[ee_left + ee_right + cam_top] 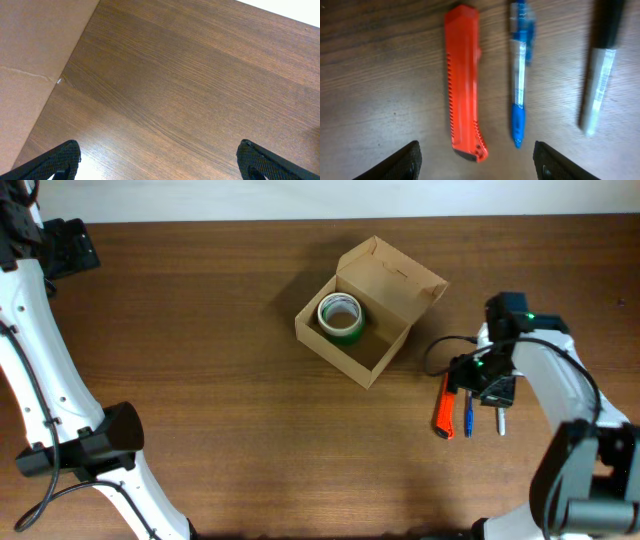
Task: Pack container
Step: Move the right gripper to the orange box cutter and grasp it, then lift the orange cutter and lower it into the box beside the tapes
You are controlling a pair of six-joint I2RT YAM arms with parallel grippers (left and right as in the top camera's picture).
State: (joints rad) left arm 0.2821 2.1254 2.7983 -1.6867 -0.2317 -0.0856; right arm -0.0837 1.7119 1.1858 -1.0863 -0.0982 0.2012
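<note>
My right gripper should next grab the orange box cutter (443,412) by its long sides. Then it can lay the cutter lengthwise in the container (384,346) next to the tape roll.
The container (384,346), a tan cardboard box, stands open mid-table with its flap lid (397,276) raised at the far right side. A green tape roll (341,317) lies inside it. To its right an orange box cutter (443,412) (465,82), a blue pen (467,416) (520,75) and a black-and-silver pen (501,420) (600,65) lie side by side on the table. My right gripper (470,387) (477,170) hovers over them, open, the cutter's end just ahead of its fingers. My left gripper (85,248) (157,167) is open over bare wood at the far left.
A black cable (440,345) loops above the table between the container and my right arm. In the left wrist view a pale tan surface (30,65) borders the wooden table (190,75) on the left.
</note>
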